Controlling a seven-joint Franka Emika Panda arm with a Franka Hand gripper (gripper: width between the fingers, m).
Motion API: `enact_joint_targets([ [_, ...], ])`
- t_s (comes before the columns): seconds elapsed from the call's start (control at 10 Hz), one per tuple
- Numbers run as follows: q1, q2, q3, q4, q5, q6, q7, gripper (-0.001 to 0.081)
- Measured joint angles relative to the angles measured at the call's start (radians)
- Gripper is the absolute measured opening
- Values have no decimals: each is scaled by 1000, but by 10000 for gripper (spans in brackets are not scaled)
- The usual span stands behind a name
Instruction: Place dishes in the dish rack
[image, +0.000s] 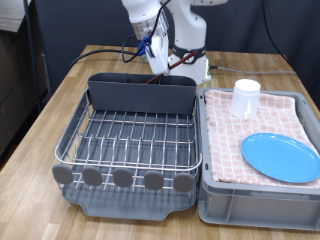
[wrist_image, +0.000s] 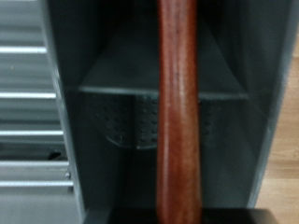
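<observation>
My gripper should open: the wooden spoon's lower end is inside the dark-grey caddy, between its sides in the wrist view.
The reddish-brown wooden spoon (wrist_image: 177, 112) hangs at a slant from my gripper (image: 158, 58), which is shut on its handle. The spoon reaches down into the tall dark-grey caddy (image: 140, 95) at the back of the silver wire dish rack (image: 130, 140). In the wrist view the caddy's grey walls (wrist_image: 65, 112) surround the spoon, and my fingers show at the bottom edge. The light-blue plate (image: 282, 157) and the small white cup (image: 246, 98) lie on the pink checked cloth in the grey crate (image: 260, 200), at the exterior view's right. The rack's wires hold no dishes.
Round grey discs (image: 125, 179) line the rack's near edge. The crate stands close against the rack's right side. Cables trail on the wooden table (image: 60, 100) behind the caddy, by the robot's white base (image: 195, 68).
</observation>
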Motion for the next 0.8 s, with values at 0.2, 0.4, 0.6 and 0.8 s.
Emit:
enact_joint_targets([
  [0.2, -10, 4, 22, 0, -36, 31, 27, 126],
  [0.4, -45, 0, 78, 9, -138, 36, 120, 308],
  [0.6, -102, -24, 182, 19, -322, 37, 269, 502],
  [0.8, -127, -78, 287, 27, -477, 46, 346, 663],
])
